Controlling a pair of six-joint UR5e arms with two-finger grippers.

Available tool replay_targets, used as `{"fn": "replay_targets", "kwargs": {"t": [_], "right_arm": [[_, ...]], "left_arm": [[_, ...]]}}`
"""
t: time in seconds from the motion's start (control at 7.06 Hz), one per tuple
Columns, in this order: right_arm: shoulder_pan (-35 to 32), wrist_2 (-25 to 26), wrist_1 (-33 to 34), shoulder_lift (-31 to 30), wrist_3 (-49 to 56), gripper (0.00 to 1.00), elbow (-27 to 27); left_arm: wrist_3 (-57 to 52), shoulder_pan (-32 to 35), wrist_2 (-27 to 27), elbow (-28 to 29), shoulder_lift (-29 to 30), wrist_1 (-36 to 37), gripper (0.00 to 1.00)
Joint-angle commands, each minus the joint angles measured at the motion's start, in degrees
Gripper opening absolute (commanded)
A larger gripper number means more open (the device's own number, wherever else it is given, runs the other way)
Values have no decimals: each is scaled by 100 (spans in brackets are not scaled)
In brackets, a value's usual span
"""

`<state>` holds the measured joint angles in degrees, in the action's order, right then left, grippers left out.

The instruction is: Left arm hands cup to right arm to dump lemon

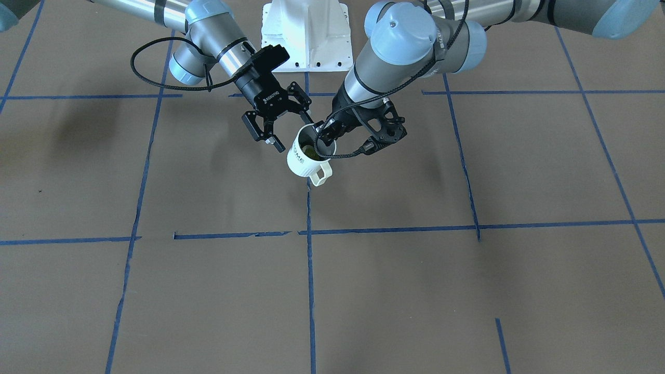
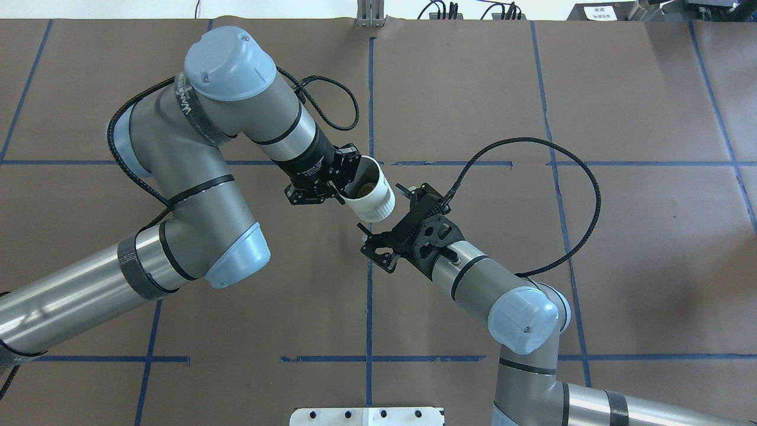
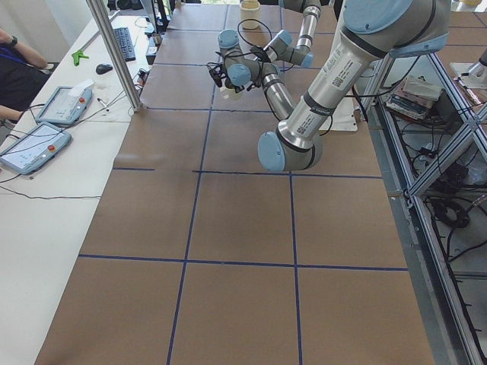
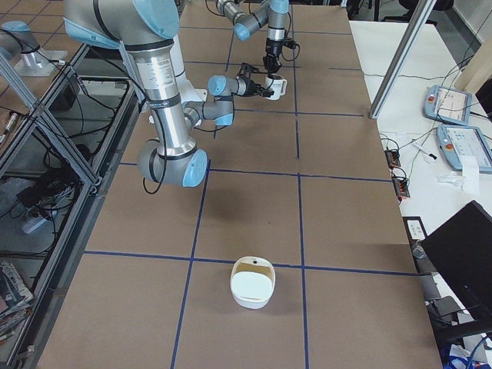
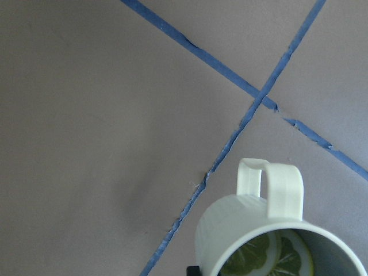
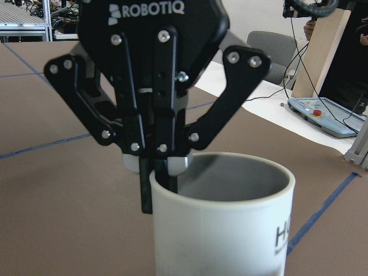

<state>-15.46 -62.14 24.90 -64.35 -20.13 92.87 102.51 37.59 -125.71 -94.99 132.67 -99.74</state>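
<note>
My right gripper will next grab the cup by its body (image 1: 302, 161) to take it over for dumping the lemon.
The left arm's black gripper (image 2: 348, 188) is shut on the rim of the white cup (image 2: 372, 198), one finger inside and one outside, and holds it tilted above the table. The right wrist view shows that pinch close up (image 6: 163, 172) on the cup (image 6: 230, 230). The yellow-green lemon (image 1: 311, 152) lies inside the cup, seen as slices in the left wrist view (image 5: 276, 259). The cup's handle (image 1: 321, 175) points away from the robot. The right gripper (image 2: 383, 208) is open, its fingers pointing towards the cup, apart from it; it also shows in the front view (image 1: 292, 131).
A white bin with a lid (image 4: 252, 282) stands on the brown paper at the table's end on the robot's right. The white robot base (image 1: 306, 36) is behind the grippers. A metal post (image 3: 114, 53) and teach pendants (image 3: 46, 114) stand on the operators' side. Blue tape lines cross the table.
</note>
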Motion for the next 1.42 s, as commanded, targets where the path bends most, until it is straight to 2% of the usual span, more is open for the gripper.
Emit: {"fn": "replay_targets", "kwargs": {"t": [0.0,0.57,0.71,0.85,0.99,1.13,1.27], "right_arm": [[-10,0,6,-7,0,99,-5],[-10,0,-3,-7,0,99,-5],[-10,0,-11,10,0,81,-5],[-18,0,-11,2,-35,41,-5],[-10,0,-3,-25,-96,31,-14],[-1,-8,-3,-51,-106,26,-14],[-1,-8,-3,-60,-106,27,-14]], "left_arm": [[85,-93,-24,-143,-13,7,0],[191,-217,-68,-415,-40,7,0],[260,-208,-85,-433,-48,7,4],[261,-208,-312,-459,-66,7,47],[244,-147,-375,-546,-75,33,99],[183,28,-558,-634,-66,181,100],[25,430,-1004,-661,-136,209,100]]}}
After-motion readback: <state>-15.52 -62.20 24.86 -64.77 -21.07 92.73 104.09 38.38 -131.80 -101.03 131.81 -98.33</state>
